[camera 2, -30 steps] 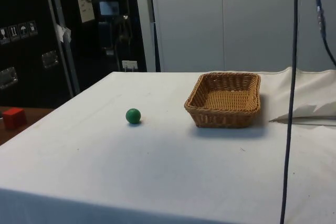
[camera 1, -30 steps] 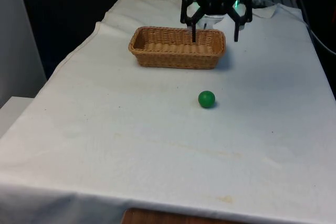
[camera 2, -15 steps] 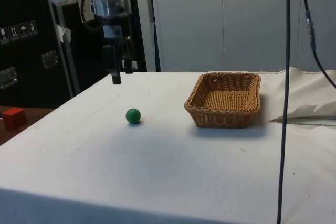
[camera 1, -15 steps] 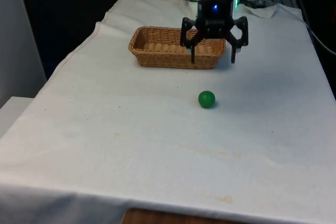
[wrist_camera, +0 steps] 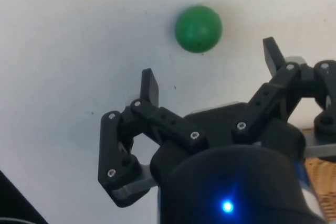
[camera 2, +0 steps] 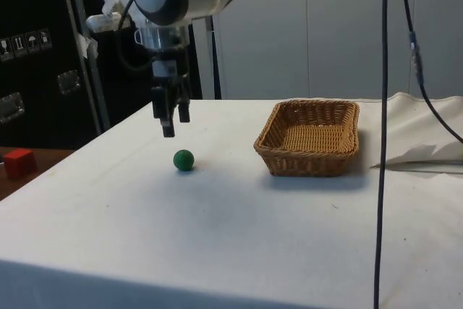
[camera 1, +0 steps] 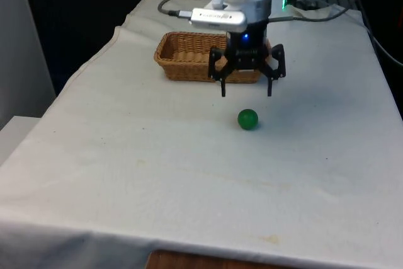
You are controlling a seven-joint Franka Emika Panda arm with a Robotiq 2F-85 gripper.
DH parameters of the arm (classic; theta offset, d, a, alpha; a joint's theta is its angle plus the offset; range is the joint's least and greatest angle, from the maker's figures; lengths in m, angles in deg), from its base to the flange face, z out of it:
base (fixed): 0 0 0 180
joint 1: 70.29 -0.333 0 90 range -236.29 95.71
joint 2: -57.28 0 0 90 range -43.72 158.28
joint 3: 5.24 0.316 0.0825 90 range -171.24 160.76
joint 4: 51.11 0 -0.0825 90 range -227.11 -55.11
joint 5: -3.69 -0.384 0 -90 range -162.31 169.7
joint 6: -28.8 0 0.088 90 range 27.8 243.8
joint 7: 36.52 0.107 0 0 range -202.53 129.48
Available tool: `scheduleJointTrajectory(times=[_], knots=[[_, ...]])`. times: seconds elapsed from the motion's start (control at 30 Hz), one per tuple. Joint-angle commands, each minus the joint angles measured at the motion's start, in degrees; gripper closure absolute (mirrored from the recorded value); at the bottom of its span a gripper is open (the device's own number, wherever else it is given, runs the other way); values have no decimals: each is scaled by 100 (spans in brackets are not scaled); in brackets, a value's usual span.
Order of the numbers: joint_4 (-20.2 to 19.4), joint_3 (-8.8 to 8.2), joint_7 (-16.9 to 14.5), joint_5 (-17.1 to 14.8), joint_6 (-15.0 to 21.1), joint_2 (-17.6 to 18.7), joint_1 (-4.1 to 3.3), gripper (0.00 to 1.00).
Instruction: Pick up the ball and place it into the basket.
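The gripper picks up the small green ball around its round middle (camera 1: 248, 119) next, to place it into the wicker basket (camera 1: 189, 51).
A small green ball (camera 1: 247, 119) (camera 2: 184, 160) (wrist_camera: 198, 29) lies on the white cloth, in front of a woven wicker basket (camera 1: 189, 51) (camera 2: 312, 137) with nothing in it. My gripper (camera 1: 246, 92) (camera 2: 172, 124) (wrist_camera: 210, 69) hangs open almost straight above the ball. Its two black fingers are spread wide with nothing between them. In the wrist view the ball sits just beyond the fingertips.
A red cube (camera 2: 19, 162) sits on a brown surface off the table's end in the side view. Cables (camera 2: 381, 135) hang down near the side camera. The cloth (camera 2: 427, 151) is rumpled behind the basket.
The arm has come nearly straight down from high above the table to lower over the cloth near the ball. The ball and basket have stayed put.
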Motion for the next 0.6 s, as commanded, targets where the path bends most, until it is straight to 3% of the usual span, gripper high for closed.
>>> scheduleJointTrajectory(times=[0.0, 0.1, 0.13, 0.2, 0.4, 0.43, 0.47, 0.57], knots=[[-6, 63, -80, -103, 86, 34, 52, 0], [11, 69, -178, -258, 138, 138, 46, 0], [6, 6, -115, -160, 63, 109, 6, 0], [17, 97, -264, -401, 206, 229, 52, 0], [34, 132, -407, -636, 321, 418, 46, 0], [17, 74, -361, -579, 269, 418, 0, 0], [40, 138, -435, -676, 367, 470, 46, 0], [40, 138, -464, -728, 430, 539, 40, 0]])
